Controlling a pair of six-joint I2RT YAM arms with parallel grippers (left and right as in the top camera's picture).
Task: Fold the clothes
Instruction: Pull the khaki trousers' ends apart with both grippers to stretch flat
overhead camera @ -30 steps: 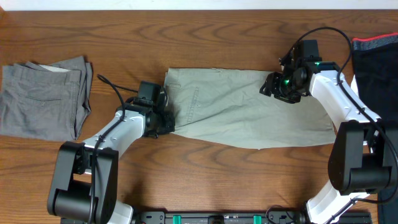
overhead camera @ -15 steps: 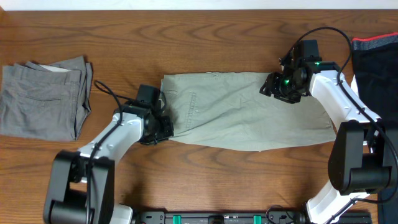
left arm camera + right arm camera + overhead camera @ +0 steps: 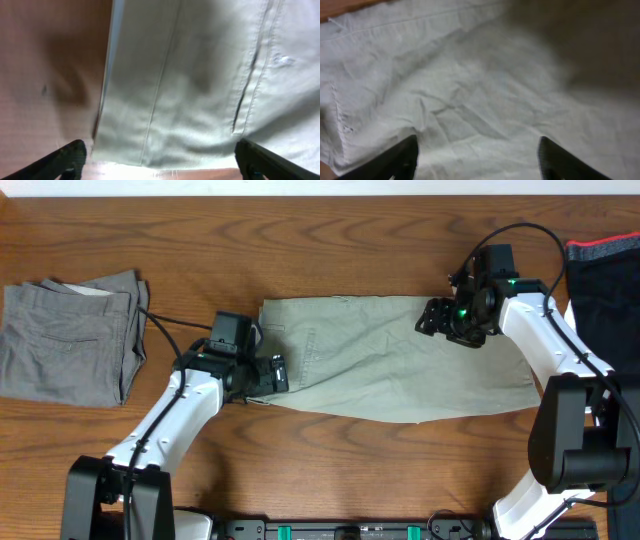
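I need to grab the pale khaki-green clothes (image 3: 380, 355) by the middle of the waistband end with my left gripper next. Then I can fold the waistband end over the spread clothes.
The pale khaki-green clothes (image 3: 380, 355) lie spread flat across the table's middle, waistband to the left. My left gripper (image 3: 278, 373) stands open at their lower-left corner; in the left wrist view the cloth's hem (image 3: 165, 125) lies just ahead of the wide-apart fingertips (image 3: 70, 157), and the left gripper (image 3: 162, 169) holds nothing. My right gripper (image 3: 431, 320) hovers open over the upper right part of the fabric. In the right wrist view wrinkled cloth (image 3: 485, 100) fills the space beyond the right gripper (image 3: 477, 162), ungripped. A mid-grey pair (image 3: 70, 340) lies folded at far left.
A dark garment with a red band (image 3: 605, 290) lies at the right edge, beside the right arm. Bare wooden table (image 3: 330, 240) runs behind the clothes and along the front. The left arm's cable loops between the grey pair and the khaki pair.
The left gripper, shut on the khaki pair's left edge, drew it a little leftward, then opened and let go. The right gripper's jaws spread wider in place.
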